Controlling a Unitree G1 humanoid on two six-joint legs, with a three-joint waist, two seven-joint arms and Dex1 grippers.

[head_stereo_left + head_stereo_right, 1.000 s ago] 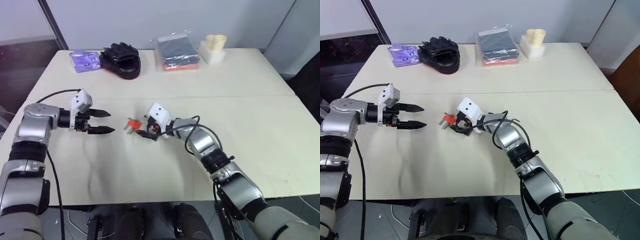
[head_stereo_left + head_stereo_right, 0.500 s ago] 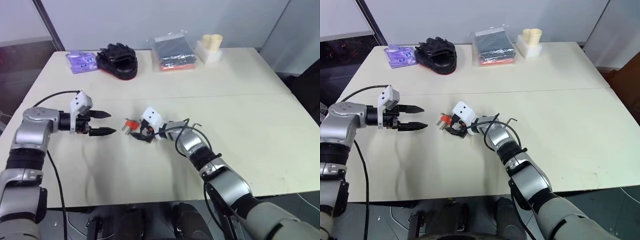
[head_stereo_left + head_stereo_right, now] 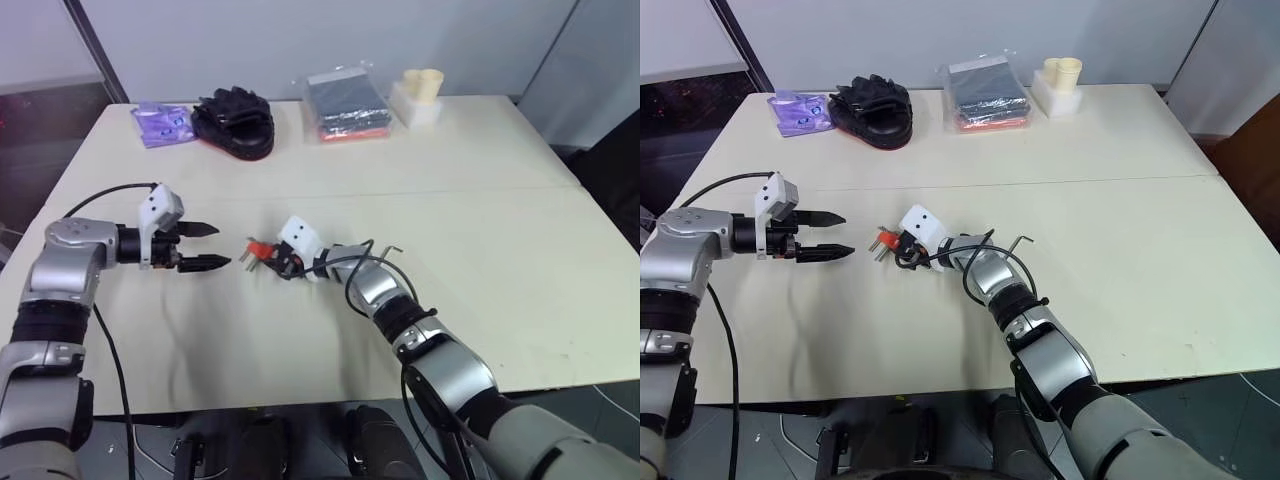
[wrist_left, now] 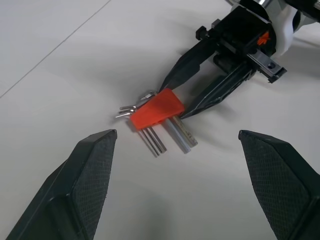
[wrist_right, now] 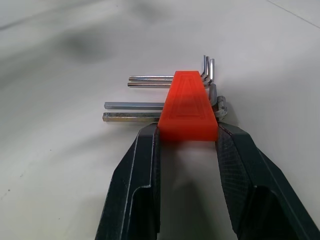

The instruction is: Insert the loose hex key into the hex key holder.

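The hex key holder should be grabbed next by its narrow orange end (image 3: 254,247) (image 4: 142,118) with my left gripper, since black fingers already cover the holder's wide end.
The hex key holder (image 5: 189,102), a red-orange wedge with several short grey keys sticking out of it, lies flat on the cream table (image 3: 300,340) near the middle. My right gripper (image 3: 273,259) is shut on its wide end, one black finger (image 5: 142,165) pressed against each side. My left gripper (image 3: 216,246) hovers open a short way to the holder's left, pointing at it, with nothing between its fingers (image 4: 92,175). The loose hex key (image 3: 1020,240), a thin dark L-shaped rod, lies on the table just beyond my right forearm.
Along the far edge sit a purple bag (image 3: 165,122), a black padded glove (image 3: 236,118), a plastic-wrapped black and red pack (image 3: 348,104) and cream cups on a white block (image 3: 424,96). A seam (image 3: 470,192) crosses the table. Black cables trail from both wrists.
My right gripper's fingers, open beside the holder before, have closed onto it. The left gripper has stayed where it was. The camera view shifted slightly.
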